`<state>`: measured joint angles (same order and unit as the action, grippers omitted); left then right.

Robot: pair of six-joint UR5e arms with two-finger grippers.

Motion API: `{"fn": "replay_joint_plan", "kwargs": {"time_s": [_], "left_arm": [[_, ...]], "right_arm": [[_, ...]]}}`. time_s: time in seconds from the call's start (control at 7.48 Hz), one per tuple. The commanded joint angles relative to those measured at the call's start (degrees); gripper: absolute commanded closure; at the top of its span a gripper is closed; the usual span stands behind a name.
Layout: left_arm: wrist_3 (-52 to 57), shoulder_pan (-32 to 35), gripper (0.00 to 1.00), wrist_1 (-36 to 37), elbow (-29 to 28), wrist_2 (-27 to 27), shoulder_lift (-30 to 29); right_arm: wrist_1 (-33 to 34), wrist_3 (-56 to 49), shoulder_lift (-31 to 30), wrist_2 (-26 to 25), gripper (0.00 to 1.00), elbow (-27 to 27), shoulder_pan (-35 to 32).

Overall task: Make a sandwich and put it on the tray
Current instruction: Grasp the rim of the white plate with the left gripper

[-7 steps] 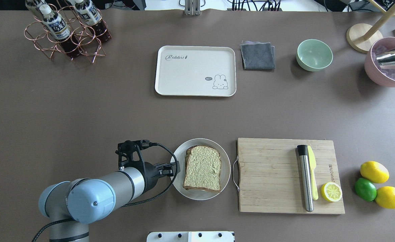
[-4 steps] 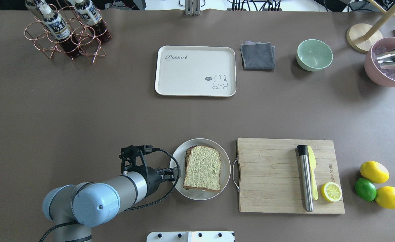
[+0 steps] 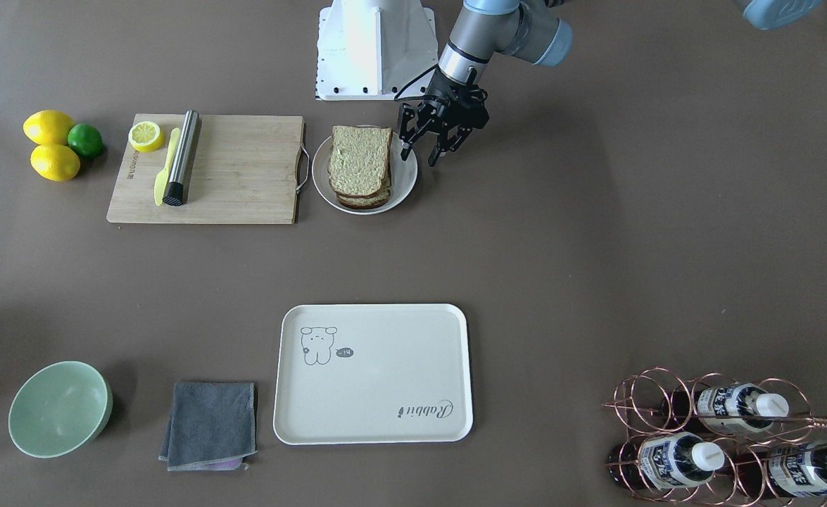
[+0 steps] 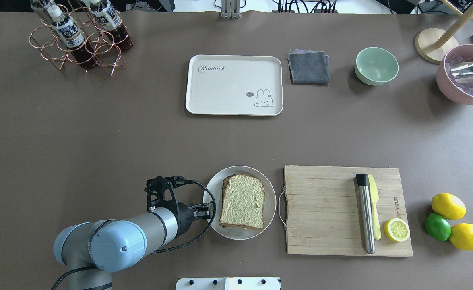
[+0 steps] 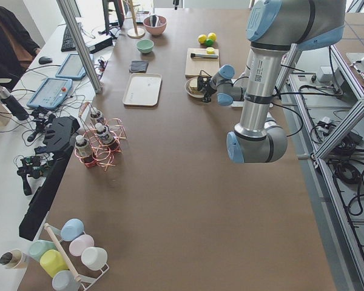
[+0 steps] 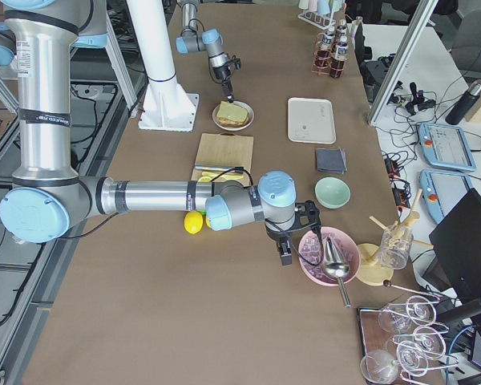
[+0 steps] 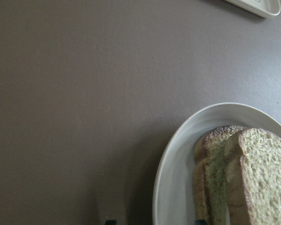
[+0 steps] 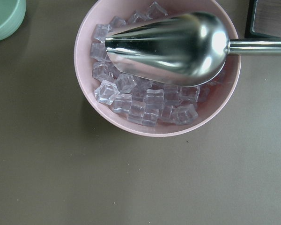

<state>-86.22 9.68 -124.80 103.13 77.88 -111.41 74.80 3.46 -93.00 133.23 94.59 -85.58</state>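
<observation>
My left gripper grabs the rim of the plate (image 4: 214,189) next, since bread slices sit loose on the plate.
The sandwich (image 4: 242,201) is a stack of greenish-tan bread slices with brown crust on a round white plate (image 4: 214,189); it also shows in the front view (image 3: 360,165) and the left wrist view (image 7: 253,173). No egg shows. The cream tray (image 4: 234,84) lies bare at the far middle of the table (image 3: 374,373). My left gripper (image 3: 419,155) is open, low at the plate's left rim (image 4: 209,210), its jaws either side of the rim. My right gripper (image 6: 284,250) hangs over the pink ice bowl (image 8: 157,70); I cannot tell whether it is open.
A wooden cutting board (image 4: 325,209) right of the plate holds a metal muddler (image 4: 365,213), a yellow knife and a lemon half (image 4: 396,229). Lemons and a lime (image 4: 437,226) lie beyond. A grey cloth (image 4: 308,66), green bowl (image 4: 376,65) and bottle rack (image 4: 81,38) stand at the back.
My left arm has drawn a little toward the table's near edge, the open gripper staying at the plate's left rim. Nothing else moved.
</observation>
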Motion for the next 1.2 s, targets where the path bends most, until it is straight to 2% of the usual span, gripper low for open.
{"fn": "replay_joint_plan", "kwargs": {"time_s": [0.0,0.4,0.53,0.67,0.8,1.07], "left_arm": [[0.0,-0.5,0.45,0.1,-0.2,0.1,0.0],[0.1,-0.5,0.45,0.0,-1.9,0.2,-1.5],[0.1,-0.5,0.54,0.0,-1.9,0.2,-1.5],[0.1,-0.5,0.82,0.0,-1.9,0.2,-1.8],[0.2,-0.5,1.0,0.0,-1.9,0.3,-1.8],[-0.1,0.2,1.0,-0.1,-1.4,0.3,-2.2]], "right_arm": [[0.2,0.0,-0.1,0.1,0.0,-0.3,0.0],[2.5,0.0,0.4,0.2,0.0,0.2,-0.9],[2.5,0.0,0.5,0.2,0.0,0.1,-0.8],[2.5,0.0,0.4,0.2,0.0,0.1,-0.9],[2.5,0.0,0.4,0.2,0.0,0.0,-0.9],[2.5,0.0,0.4,0.2,0.0,0.0,-1.0]]}}
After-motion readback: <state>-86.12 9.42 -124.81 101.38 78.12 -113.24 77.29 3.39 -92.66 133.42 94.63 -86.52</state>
